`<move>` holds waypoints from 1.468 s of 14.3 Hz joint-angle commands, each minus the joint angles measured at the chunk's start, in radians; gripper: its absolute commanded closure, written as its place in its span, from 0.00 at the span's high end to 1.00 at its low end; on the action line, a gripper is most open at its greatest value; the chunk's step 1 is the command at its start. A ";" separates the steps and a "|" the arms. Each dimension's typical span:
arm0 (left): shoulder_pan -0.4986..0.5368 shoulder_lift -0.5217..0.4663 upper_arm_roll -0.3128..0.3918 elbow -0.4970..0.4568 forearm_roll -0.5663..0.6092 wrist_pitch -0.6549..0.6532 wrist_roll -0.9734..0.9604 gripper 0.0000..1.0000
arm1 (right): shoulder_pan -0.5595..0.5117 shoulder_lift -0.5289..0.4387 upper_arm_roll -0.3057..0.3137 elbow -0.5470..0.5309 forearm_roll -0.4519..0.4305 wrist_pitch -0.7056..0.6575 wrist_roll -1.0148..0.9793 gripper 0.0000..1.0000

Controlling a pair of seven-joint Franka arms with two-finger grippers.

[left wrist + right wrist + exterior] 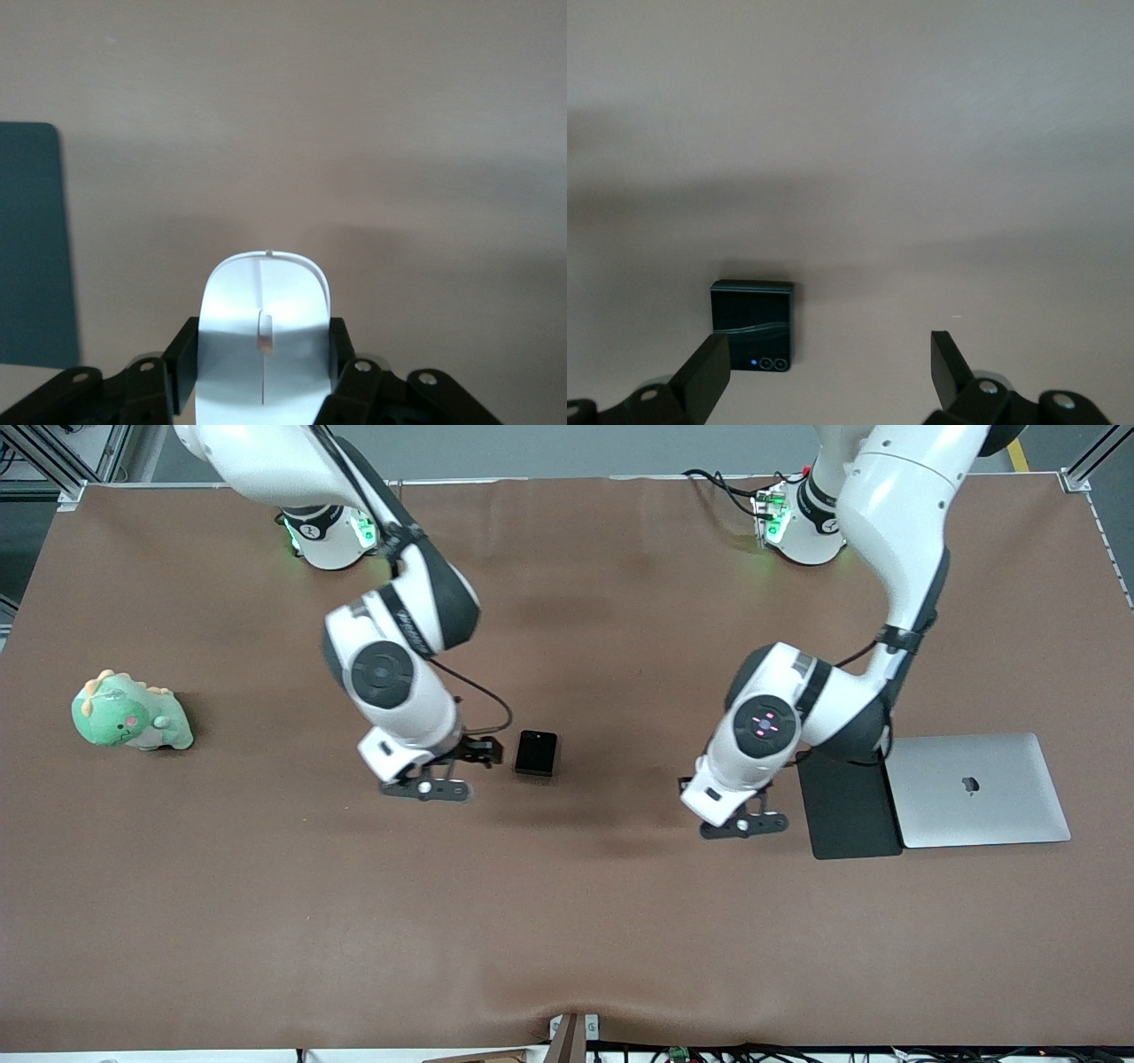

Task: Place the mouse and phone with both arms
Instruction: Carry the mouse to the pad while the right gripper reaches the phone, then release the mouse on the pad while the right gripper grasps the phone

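The robot's right gripper should next put the phone (536, 753) where it belongs, so it should grab the phone by its two long side edges.
The black phone (536, 753) lies flat on the brown table (567, 921) near its middle. It also shows in the right wrist view (753, 335), camera lenses up, just by one finger (709, 372). My right gripper (456, 769) is open and empty, well above the table beside the phone (828, 367). My left gripper (742, 819) is shut on the white mouse (264, 341), one finger on each long side, over bare table beside the black pad. The mouse is hidden under the wrist in the front view.
A matte black pad (846, 806) lies toward the left arm's end, with a closed silver laptop (974, 788) touching it. The pad's edge shows in the left wrist view (31, 248). A green plush dinosaur (131, 713) sits toward the right arm's end.
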 commanded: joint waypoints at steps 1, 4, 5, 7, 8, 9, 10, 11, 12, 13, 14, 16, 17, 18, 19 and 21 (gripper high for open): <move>0.067 -0.067 -0.013 -0.084 0.025 0.006 0.054 0.47 | 0.039 0.072 -0.011 0.054 -0.008 0.004 0.018 1.00; 0.144 -0.073 -0.013 -0.119 0.025 0.012 0.141 0.47 | 0.073 0.121 -0.012 0.066 -0.008 0.088 0.018 1.00; 0.170 -0.078 -0.013 -0.133 0.025 0.012 0.174 0.47 | 0.073 0.132 -0.014 0.065 -0.008 0.098 0.021 1.00; 0.216 -0.084 -0.012 -0.158 0.025 0.015 0.218 0.46 | 0.075 0.164 -0.014 0.066 -0.010 0.122 0.100 1.00; 0.240 -0.084 -0.013 -0.168 0.025 0.017 0.234 0.46 | 0.076 0.184 -0.012 0.066 -0.011 0.160 0.137 1.00; 0.269 -0.084 -0.013 -0.181 0.025 0.026 0.255 0.46 | 0.093 0.198 -0.014 0.065 -0.008 0.199 0.146 1.00; 0.299 -0.084 -0.012 -0.201 0.025 0.056 0.298 0.46 | 0.098 0.209 -0.014 0.059 -0.008 0.217 0.150 1.00; 0.326 -0.082 -0.012 -0.223 0.025 0.092 0.341 0.46 | 0.099 0.216 -0.014 0.058 -0.007 0.222 0.153 1.00; 0.346 -0.078 -0.012 -0.237 0.025 0.119 0.367 0.46 | 0.107 0.221 -0.014 0.058 -0.007 0.222 0.172 1.00; 0.354 -0.073 -0.010 -0.247 0.025 0.138 0.385 0.46 | 0.113 0.221 -0.014 0.057 -0.008 0.222 0.191 1.00; 0.362 -0.068 -0.010 -0.254 0.025 0.161 0.399 0.46 | 0.118 0.221 -0.014 0.051 -0.008 0.222 0.193 1.00; 0.386 -0.050 -0.010 -0.265 0.027 0.207 0.415 0.46 | 0.122 0.226 -0.014 0.045 -0.007 0.222 0.193 1.00; 0.388 -0.039 -0.009 -0.265 0.027 0.216 0.419 0.46 | 0.124 0.229 -0.014 0.045 -0.007 0.224 0.194 1.00; 0.388 -0.029 -0.006 -0.265 0.027 0.228 0.419 0.47 | 0.125 0.232 -0.014 0.043 -0.005 0.231 0.194 1.00; 0.388 -0.021 -0.004 -0.267 0.027 0.239 0.419 0.47 | 0.128 0.238 -0.014 0.042 -0.004 0.240 0.197 1.00; 0.398 -0.007 -0.003 -0.268 0.034 0.253 0.419 0.47 | 0.145 0.252 -0.014 0.042 -0.004 0.256 0.220 1.00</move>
